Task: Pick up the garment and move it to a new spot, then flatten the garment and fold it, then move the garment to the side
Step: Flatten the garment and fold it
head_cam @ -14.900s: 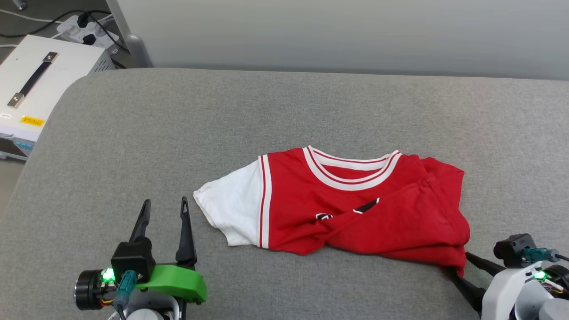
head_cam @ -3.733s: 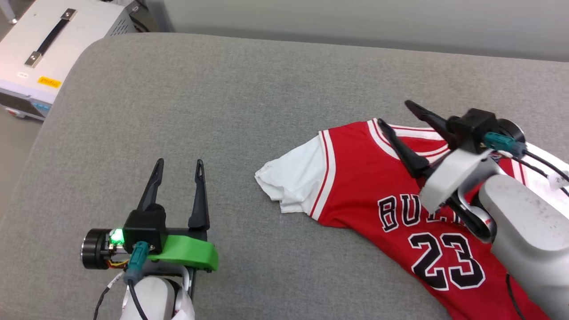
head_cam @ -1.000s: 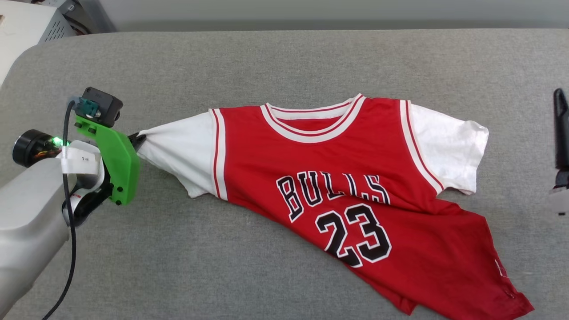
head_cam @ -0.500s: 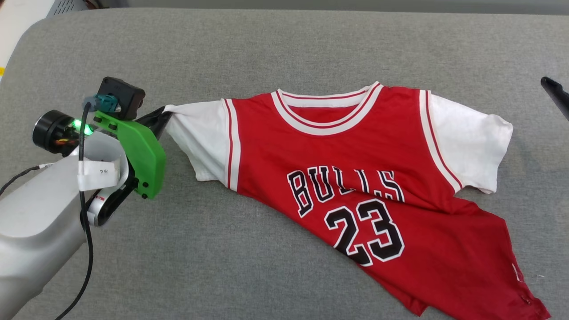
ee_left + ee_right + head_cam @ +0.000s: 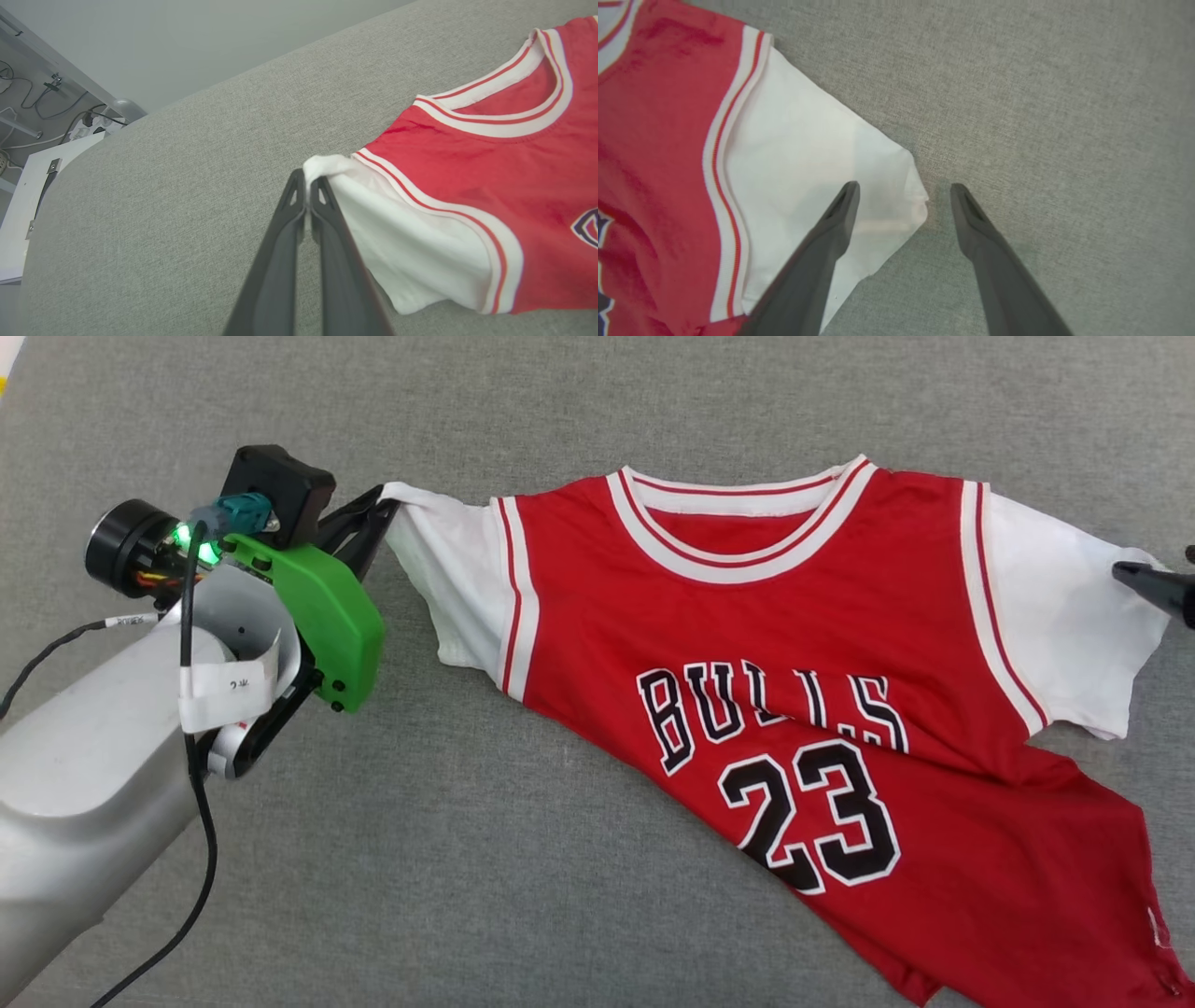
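My right gripper is about to grab the jersey's white sleeve by the tip (image 5: 917,204), so that the jersey can be straightened and flattened for folding.
The garment (image 5: 794,644) is a red jersey with white sleeves, striped trim and black lettering with the number 23. It lies face up on the grey surface, its lower part skewed to the right. My left gripper (image 5: 383,504) is shut on the tip of the left sleeve, which is drawn taut. The left wrist view shows the same pinch, gripper (image 5: 307,186) on the white sleeve of the garment (image 5: 467,186). My right gripper (image 5: 903,189) stands open over the right sleeve's corner on the garment (image 5: 794,154), one finger above cloth, one above bare surface. Its dark fingertip (image 5: 1153,586) reaches the sleeve's edge.
The grey padded surface (image 5: 485,859) stretches wide around the jersey. Beyond its rounded far-left corner stand a white box with a handle (image 5: 28,205) and a power strip with cables (image 5: 88,128).
The head camera has tilted down and closer, so the whole picture has shifted. My left gripper has closed on the left sleeve. My right gripper has come in over the right sleeve's edge.
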Motion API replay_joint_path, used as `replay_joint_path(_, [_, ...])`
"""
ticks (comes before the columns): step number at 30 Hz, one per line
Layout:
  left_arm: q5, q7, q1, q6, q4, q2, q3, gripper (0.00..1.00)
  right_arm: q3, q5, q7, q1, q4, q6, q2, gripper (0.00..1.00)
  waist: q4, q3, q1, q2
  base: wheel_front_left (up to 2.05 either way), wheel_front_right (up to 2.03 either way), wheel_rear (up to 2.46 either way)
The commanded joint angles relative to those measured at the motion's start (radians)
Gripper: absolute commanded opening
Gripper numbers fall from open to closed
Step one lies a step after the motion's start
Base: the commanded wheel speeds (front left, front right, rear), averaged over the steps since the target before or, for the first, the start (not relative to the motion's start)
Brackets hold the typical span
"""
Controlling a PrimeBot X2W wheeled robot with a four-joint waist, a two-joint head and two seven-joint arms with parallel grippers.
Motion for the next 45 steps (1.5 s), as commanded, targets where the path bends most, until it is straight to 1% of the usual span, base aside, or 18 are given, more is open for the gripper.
replay_joint_path(1, [0.012,-0.009,-0.018,0.007,-0.004,-0.006,0.002,0.0,0.019,-0.003,-0.011,-0.013,0.022,-0.001,0.015,1.0,0.021,0.033,-0.0001,0.0,0.0,0.0,0.0])
replay_joint_path(6, [0.018,-0.014,-0.02,0.004,0.002,-0.013,-0.004,0.0,0.103,0.032,-0.026,0.023,0.073,-0.001,0.052,1.0,0.023,0.046,-0.0001,0.0,0.0,0.0,0.0])
replay_joint_path(10, [0.011,-0.022,-0.014,-0.006,0.02,-0.021,-0.007,0.0,0.162,0.068,-0.061,0.061,0.089,-0.001,0.046,1.0,0.02,0.041,-0.0001,0.0,0.0,0.0,0.0])
replay_joint_path(11, [0.009,-0.025,-0.012,-0.009,0.029,-0.022,-0.007,0.0,0.173,0.076,-0.076,0.064,0.093,-0.001,0.043,0.53,0.017,0.036,-0.0001,0.0,0.0,0.0,0.0])
replay_joint_path(12, [0.008,-0.026,-0.01,-0.01,0.036,-0.021,-0.009,0.0,0.183,0.076,-0.093,0.063,0.093,-0.001,0.038,0.23,0.013,0.032,-0.0001,0.0,0.0,0.0,0.0])
replay_joint_path(13, [0.007,-0.026,-0.007,-0.013,0.044,-0.021,-0.011,0.0,0.193,0.078,-0.114,0.059,0.095,-0.001,0.032,0.0,0.01,0.026,-0.0001,0.0,0.0,0.0,0.0])
replay_joint_path(18, [0.01,-0.039,-0.002,-0.023,0.076,-0.023,-0.016,0.0,0.208,0.085,-0.252,0.017,0.085,-0.001,0.007,0.0,-0.006,-0.019,-0.0001,0.0,0.0,0.0,0.0])
replay_joint_path(22, [0.016,-0.061,-0.004,-0.025,0.08,-0.019,-0.012,0.0,0.218,0.08,-0.397,-0.012,0.064,-0.001,-0.019,0.0,-0.015,-0.074,-0.0001,0.0,0.0,0.0,0.0])
replay_joint_path(27, [0.038,-0.098,-0.014,-0.009,0.038,0.013,0.003,0.0,0.228,0.096,-0.549,-0.023,0.026,-0.001,-0.056,0.0,-0.032,-0.146,-0.0001,0.0,0.0,0.0,0.0])
replay_joint_path(31, [0.055,-0.13,-0.028,0.02,-0.032,0.048,0.03,0.0,0.21,0.113,-0.633,-0.033,-0.017,-0.001,-0.086,0.0,-0.048,-0.183,-0.0001,0.0,0.0,0.0,0.0])
replay_joint_path(36, [0.067,-0.164,-0.063,0.045,-0.128,0.07,0.07,0.0,0.156,0.088,-0.729,-0.047,-0.061,-0.001,-0.111,0.0,-0.057,-0.213,-0.0001,0.0,0.0,0.0,0.0])
replay_joint_path(38, [0.096,-0.171,-0.092,0.056,-0.156,0.081,0.079,0.0,0.132,0.073,-0.757,-0.053,-0.084,-0.001,-0.113,0.0,-0.061,-0.221,-0.0001,0.0,0.0,0.0,0.0])
replay_joint_path(41, [0.106,-0.179,-0.132,0.063,-0.185,0.083,0.103,0.0,0.082,0.043,-0.788,-0.066,-0.118,-0.001,-0.109,0.0,-0.068,-0.233,-0.0001,0.0,0.0,0.0,0.0])
replay_joint_path(45, [0.122,-0.169,-0.184,0.056,-0.197,0.08,0.115,0.0,0.016,0.005,-0.802,-0.084,-0.155,-0.001,-0.09,0.0,-0.076,-0.246,-0.0001,0.0,0.0,0.0,0.0])
